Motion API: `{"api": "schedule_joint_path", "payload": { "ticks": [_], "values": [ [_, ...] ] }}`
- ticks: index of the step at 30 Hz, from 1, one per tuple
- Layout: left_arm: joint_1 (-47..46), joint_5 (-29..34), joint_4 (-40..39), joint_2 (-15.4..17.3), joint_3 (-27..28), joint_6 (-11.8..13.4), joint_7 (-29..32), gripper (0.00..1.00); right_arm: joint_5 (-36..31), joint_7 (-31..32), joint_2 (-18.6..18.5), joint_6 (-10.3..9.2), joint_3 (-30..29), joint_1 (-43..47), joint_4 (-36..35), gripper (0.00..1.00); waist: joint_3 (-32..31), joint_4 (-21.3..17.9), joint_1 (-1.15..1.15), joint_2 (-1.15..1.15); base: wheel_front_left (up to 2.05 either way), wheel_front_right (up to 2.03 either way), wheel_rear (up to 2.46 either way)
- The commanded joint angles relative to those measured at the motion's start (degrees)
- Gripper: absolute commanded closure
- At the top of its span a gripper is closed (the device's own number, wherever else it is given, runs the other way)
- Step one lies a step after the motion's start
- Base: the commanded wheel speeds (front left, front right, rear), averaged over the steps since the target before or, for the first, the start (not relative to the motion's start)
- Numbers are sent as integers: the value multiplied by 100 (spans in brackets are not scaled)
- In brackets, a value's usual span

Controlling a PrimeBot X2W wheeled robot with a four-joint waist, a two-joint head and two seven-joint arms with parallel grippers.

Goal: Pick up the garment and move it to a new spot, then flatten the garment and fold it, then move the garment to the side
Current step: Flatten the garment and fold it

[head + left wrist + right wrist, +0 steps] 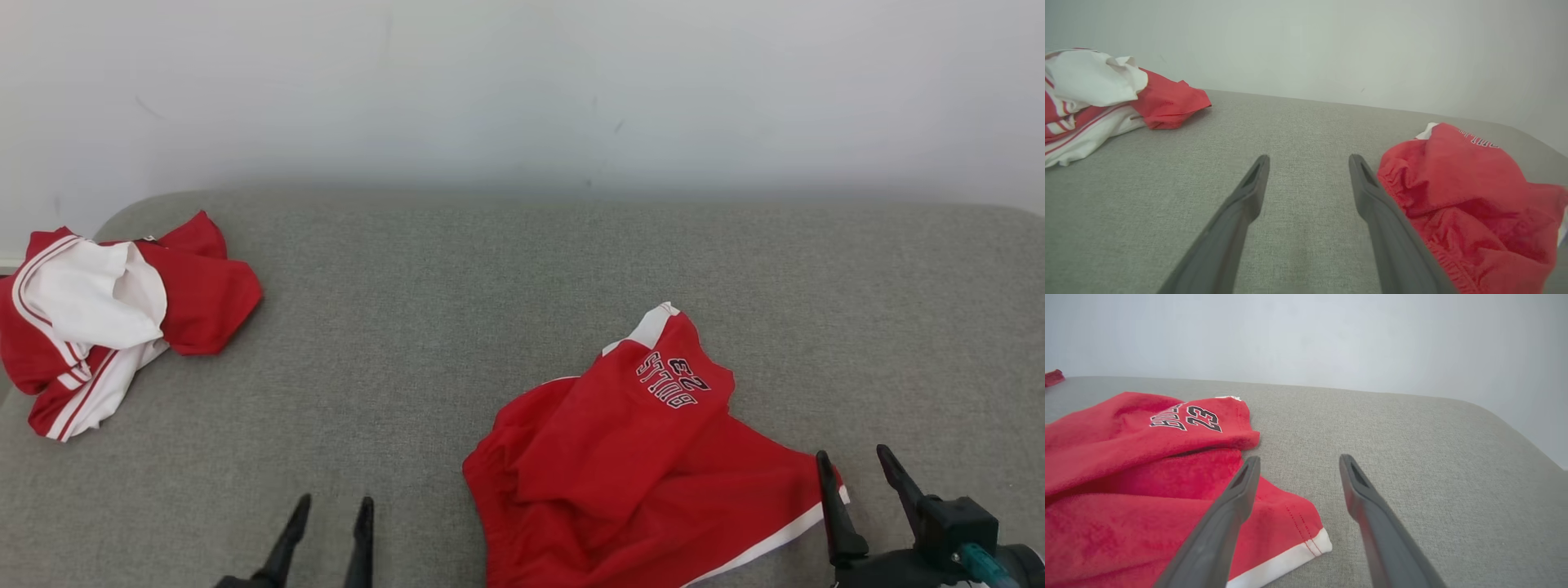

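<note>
The waistband of the slack shorts bunches up in folds. My left gripper should next grab the shorts by their gathered waistband [496, 524] [1452, 267].
The garment [637, 465] is a pair of red shorts with white trim and black "BULLS 23" print, lying rumpled on the grey cushion [490, 286] at the lower right. It also shows as a red heap [1470, 196] in the left wrist view and as red cloth [1143, 473] in the right wrist view. My right gripper [853, 461] stands open at the shorts' right hem, holding nothing; its left finger [1237, 498] hangs over the hem corner. My left gripper [333, 508] is open over bare cushion, just left of the shorts' waistband, its fingers [1249, 192] apart.
A second red-and-white garment [106, 318] lies bunched at the cushion's far left edge, also seen as a pile [1106, 98] in the left wrist view. A pale wall [522, 90] rises behind the cushion. Bare grey fabric stretches between the two garments.
</note>
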Motion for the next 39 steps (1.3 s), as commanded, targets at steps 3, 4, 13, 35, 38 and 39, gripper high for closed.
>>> {"api": "schedule_joint_path", "payload": {
  "ticks": [3, 4, 13, 35, 38, 39],
  "values": [
    [-64, -162, 198, 100, -322, 1, -19, 0, -94, -1, 159, -13, -36, 331, -538, 0, 5, -88, 0, 0, 0, 0, 0],
    [-129, -186, 268, 116, -407, 1, -19, 0, -108, 0, 181, -13, -12, 375, -657, 0, 22, -123, 0, 0, 0, 0, 0],
    [-852, -572, 1105, 343, -1049, 1, -19, 0, -221, 0, 430, -13, 411, 417, -1472, 0, 318, -682, 0, 0, 0, 0, 0],
    [-2533, -1183, 2386, 811, -1914, 2, -7, 100, -307, -1, 647, -13, 452, 263, -1726, 0, 883, -1424, 0, 0, 0, 0, 0],
    [-2828, -1146, 2289, 908, -1842, 2, -20, 100, -342, -1, 666, -13, 427, 272, -1725, 0, 909, -1410, 0, 0, 0, 0, 0],
    [-2928, -1143, 2298, 943, -1806, 2, -22, 100, -352, -1, 670, -13, 430, 258, -1713, 0, 917, -1411, 0, 0, 0, 0, 0]
  ]
}}
